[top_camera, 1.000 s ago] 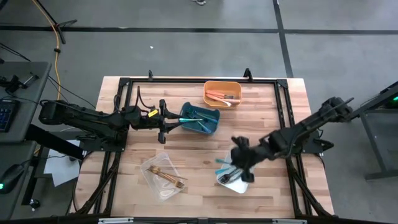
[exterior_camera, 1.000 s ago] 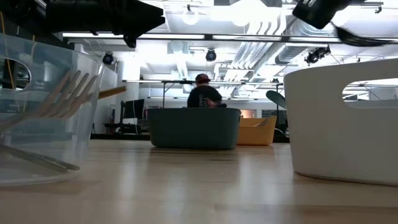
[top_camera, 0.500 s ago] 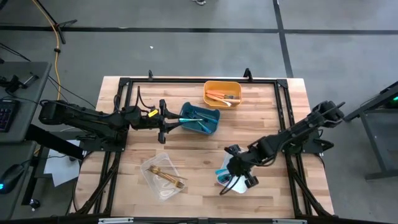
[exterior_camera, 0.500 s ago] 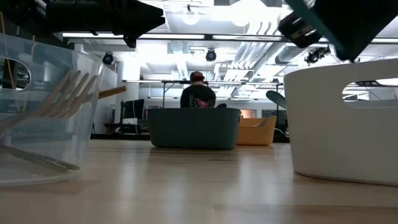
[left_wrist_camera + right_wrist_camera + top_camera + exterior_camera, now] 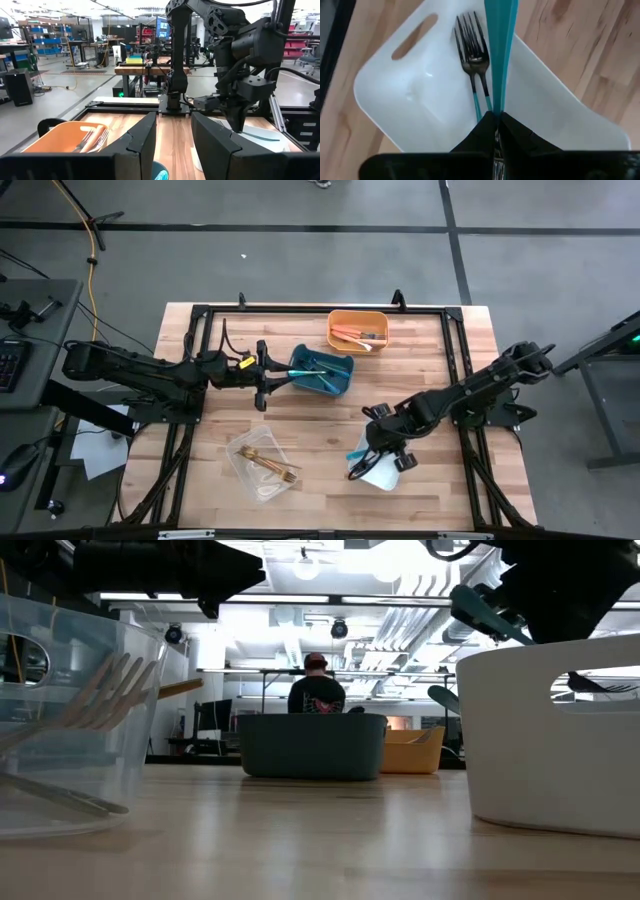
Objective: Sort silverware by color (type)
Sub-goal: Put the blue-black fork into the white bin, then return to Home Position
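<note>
The teal-handled piece's lower end (image 5: 498, 170) hangs within the white bin's rim (image 5: 557, 82) and the piece would drop onto the bin's bottom, so it is time for my right gripper to release it now.
My right gripper (image 5: 496, 116) hangs over the white bin (image 5: 383, 477) at the table's near right and is shut on a teal-blue piece of silverware (image 5: 500, 45). That piece also shows above the bin's rim in the low view (image 5: 490, 615). A dark-tined fork with a teal handle (image 5: 472, 62) lies flat on the white bin's floor. My left gripper (image 5: 272, 376) waits open beside the blue bin (image 5: 322, 372), which holds teal pieces. Salmon-orange pieces lie in the orange bin (image 5: 358, 330), gold forks (image 5: 272, 465) in the clear bin. My right gripper pinches the teal piece near its middle (image 5: 496, 102) between its two fingers, coming from above on a slant. The piece runs across the fingertips, sticking out on both sides. It is lifted clear, and its broad free end (image 5: 501, 12) reaches out past the white bin's rim.
The clear bin (image 5: 250, 450) stands at the table's near left, the orange bin at the far middle. A black frame (image 5: 300, 310) runs round the wooden tabletop. Bare wood lies between the bins. A person (image 5: 318, 690) sits in the room beyond the table.
My right gripper has come down over the white bin, shifted slightly toward the table's left edge and turned. The teal piece in it has swung with it and now slants above the bin's rim in the low view.
</note>
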{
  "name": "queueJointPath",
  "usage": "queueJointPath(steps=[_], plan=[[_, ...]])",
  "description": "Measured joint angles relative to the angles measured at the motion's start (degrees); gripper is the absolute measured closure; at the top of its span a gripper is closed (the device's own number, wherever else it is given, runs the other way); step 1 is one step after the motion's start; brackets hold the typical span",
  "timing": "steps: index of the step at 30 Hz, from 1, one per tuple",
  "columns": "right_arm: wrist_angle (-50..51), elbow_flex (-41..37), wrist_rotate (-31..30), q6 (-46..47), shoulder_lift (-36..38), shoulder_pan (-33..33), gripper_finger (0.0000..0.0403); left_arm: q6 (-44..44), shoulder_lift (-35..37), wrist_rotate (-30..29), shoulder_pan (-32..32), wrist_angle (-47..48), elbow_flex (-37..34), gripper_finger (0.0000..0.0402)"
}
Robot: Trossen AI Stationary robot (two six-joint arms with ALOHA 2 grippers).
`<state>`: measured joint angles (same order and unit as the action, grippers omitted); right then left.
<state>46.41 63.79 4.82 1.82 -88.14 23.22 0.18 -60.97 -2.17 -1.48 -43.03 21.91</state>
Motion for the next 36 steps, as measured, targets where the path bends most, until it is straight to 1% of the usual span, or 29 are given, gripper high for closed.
queueJointPath(steps=[9,14,18,24,28,32,36], plan=[[-0.35,0.0,0.17,7.24,0.0,0.02,0.0389,-0.01,0.0,0.0,0.0,0.2,0.0,0.0286],[-0.25,0.0,0.17,8.67,0.0,0.03,0.0385,0.0,0.0,0.0,0.0,0.2,0.0,0.0286],[0.0,0.0,0.17,8.68,-0.65,0.04,0.0365,0.01,0.0,0.0,0.0,0.23,0.0,0.0286],[0.15,0.0,0.16,10.24,-3.92,0.04,0.0311,0.01,0.0,0.0,0.0,0.3,0.0,0.0286],[0.15,0.0,0.22,10.27,-4.46,0.04,0.0281,0.01,0.0,0.0,0.0,0.31,0.0,0.0286],[2.44,1.62,0.2,10.41,-3.41,-0.59,0.027,0.01,0.0,0.0,0.0,0.31,0.0,0.0286],[8.57,4.78,-0.46,11.33,-1.78,-1.62,0.0269,0.01,0.0,0.0,0.0,0.06,0.0,0.0286]])
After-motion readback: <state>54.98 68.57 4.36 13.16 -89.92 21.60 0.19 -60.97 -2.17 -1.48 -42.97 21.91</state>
